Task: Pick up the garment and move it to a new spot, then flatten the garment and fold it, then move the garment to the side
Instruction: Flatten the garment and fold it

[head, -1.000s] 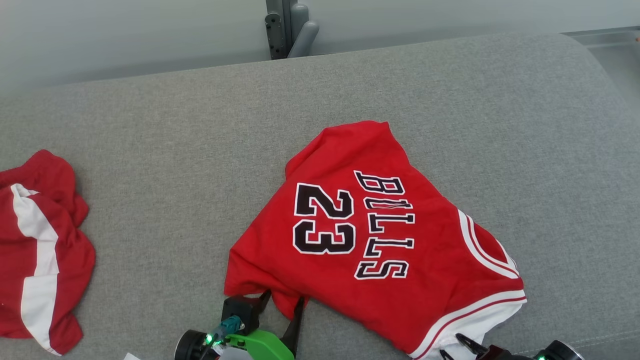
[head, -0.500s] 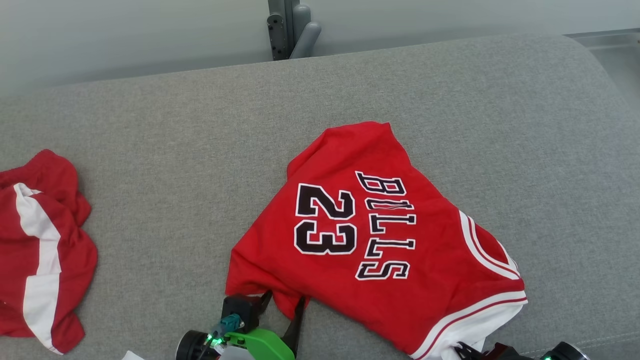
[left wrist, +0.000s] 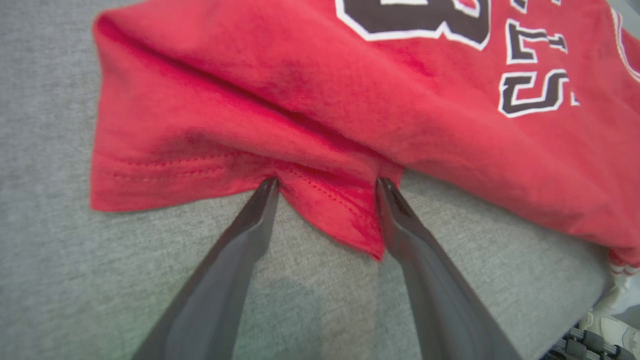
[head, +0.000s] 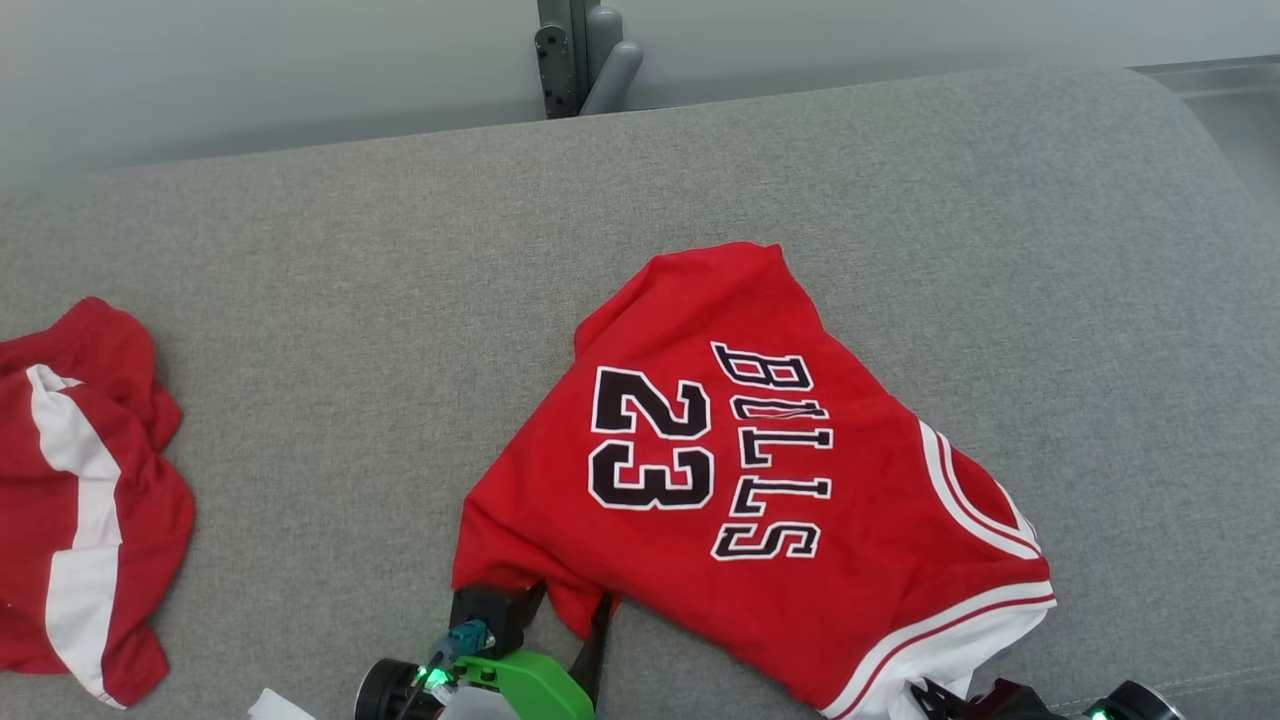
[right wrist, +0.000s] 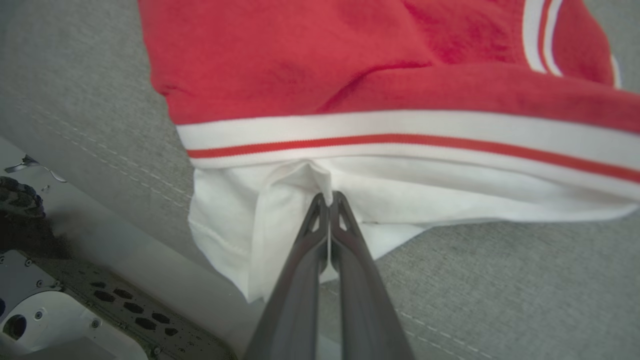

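Note:
My left gripper is about to grab a fold of the red hem (head: 581, 606), which stands up while the jersey's body (head: 708, 456) lies loose on the cushion.
The garment (head: 740, 470) is a red jersey with "BULLS 23" in black letters, lying crumpled on the grey cushion (head: 300, 300). My left gripper (head: 568, 597) is open at its near left corner. In the left wrist view the left gripper (left wrist: 326, 182) straddles a fold of the red hem (left wrist: 330, 210), one finger on each side. My right gripper (head: 935, 695) sits at the near right corner. In the right wrist view the right gripper (right wrist: 327, 199) is shut on a pinch of the garment's white trim (right wrist: 280, 200).
A second red and white garment (head: 80, 500) lies bunched at the cushion's far left. A grey post (head: 580, 55) stands behind the cushion's back edge. The cushion's front edge and my white base (right wrist: 50, 310) lie just below the right gripper.
The right gripper's fingers have closed on the white trim. The left gripper has stayed open at the red hem. The garment has barely moved.

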Tool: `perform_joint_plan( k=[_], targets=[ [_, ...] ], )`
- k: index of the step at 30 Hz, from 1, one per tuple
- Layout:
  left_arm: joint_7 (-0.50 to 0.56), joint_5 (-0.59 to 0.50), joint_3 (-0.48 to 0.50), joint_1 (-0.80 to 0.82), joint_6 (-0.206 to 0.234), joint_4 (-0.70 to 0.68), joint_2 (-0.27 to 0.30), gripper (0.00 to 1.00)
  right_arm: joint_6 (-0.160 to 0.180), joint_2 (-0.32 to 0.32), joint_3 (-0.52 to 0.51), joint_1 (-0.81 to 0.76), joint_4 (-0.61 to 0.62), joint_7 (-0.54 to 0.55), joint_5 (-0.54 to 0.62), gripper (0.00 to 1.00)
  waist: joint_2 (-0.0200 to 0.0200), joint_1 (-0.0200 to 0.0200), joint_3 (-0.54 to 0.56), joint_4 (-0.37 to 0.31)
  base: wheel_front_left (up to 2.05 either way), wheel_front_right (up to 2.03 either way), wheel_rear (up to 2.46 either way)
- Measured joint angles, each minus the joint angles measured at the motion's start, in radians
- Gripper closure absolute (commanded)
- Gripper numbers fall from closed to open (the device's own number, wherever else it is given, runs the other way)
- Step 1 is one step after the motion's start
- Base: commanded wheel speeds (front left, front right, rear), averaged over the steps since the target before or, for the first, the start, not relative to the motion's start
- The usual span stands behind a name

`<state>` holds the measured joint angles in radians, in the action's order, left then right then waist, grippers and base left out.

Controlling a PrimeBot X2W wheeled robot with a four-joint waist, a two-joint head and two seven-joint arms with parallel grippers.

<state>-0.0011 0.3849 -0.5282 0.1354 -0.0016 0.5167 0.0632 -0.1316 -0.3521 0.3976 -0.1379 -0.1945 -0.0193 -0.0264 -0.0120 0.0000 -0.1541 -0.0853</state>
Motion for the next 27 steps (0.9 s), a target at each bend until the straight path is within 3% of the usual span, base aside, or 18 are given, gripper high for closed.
perform_joint_plan(
  k=[2, 3, 4, 5, 12, 16, 20, 27],
  targets=[
    [0.002, 0.0, -0.002, 0.0, -0.001, 0.001, 0.001, 0.0, 0.0, 0.0, 0.0, 0.0, 0.0, 0.0, -0.001, 1.0, 0.0, 0.0, 0.0, -0.001, 0.0, 0.0, 0.0],
    [0.006, -0.002, -0.008, 0.002, -0.001, 0.001, 0.002, 0.06, 0.0, 0.001, -0.001, 0.0, -0.001, 0.0, -0.002, 1.0, 0.0, 0.0, 0.0, -0.001, 0.0, 0.0, 0.0],
    [0.009, -0.003, -0.014, 0.004, -0.002, 0.003, 0.004, 0.65, 0.0, 0.002, -0.001, 0.0, -0.002, 0.0, -0.002, 1.0, 0.0, 0.0, 0.001, -0.002, 0.0, 0.0, 0.0],
    [0.01, -0.003, -0.016, 0.005, -0.004, 0.005, 0.006, 1.0, 0.0, 0.002, -0.001, 0.0, -0.002, 0.0, -0.004, 1.0, 0.0, 0.0, 0.002, -0.003, 0.0, 0.0, 0.0],
    [0.052, 0.027, -0.016, 0.0, -0.025, 0.003, 0.018, 1.0, 0.0, 0.004, -0.013, 0.001, 0.019, -0.007, -0.037, 1.0, 0.0, 0.0, 0.012, -0.011, 0.0, 0.0, 0.0],
    [0.124, 0.092, 0.019, -0.049, -0.032, -0.093, 0.047, 1.0, 0.0, 0.016, -0.095, 0.001, 0.116, 0.002, -0.122, 1.0, 0.0, 0.0, 0.02, -0.018, 0.0, 0.0, 0.0],
    [0.218, 0.178, 0.075, -0.159, -0.014, -0.33, 0.11, 1.0, 0.0, 0.005, -0.222, -0.019, 0.265, 0.023, -0.221, 1.0, 0.0, 0.0, 0.028, -0.024, 0.0, 0.0, 0.0],
    [0.331, 0.281, 0.196, -0.313, 0.043, -0.874, 0.236, 1.0, 0.0, 0.006, -0.418, -0.084, 0.529, 0.077, -0.356, 1.0, 0.0, 0.0, 0.03, -0.014, 0.0, 0.0, 0.0]
  ],
)
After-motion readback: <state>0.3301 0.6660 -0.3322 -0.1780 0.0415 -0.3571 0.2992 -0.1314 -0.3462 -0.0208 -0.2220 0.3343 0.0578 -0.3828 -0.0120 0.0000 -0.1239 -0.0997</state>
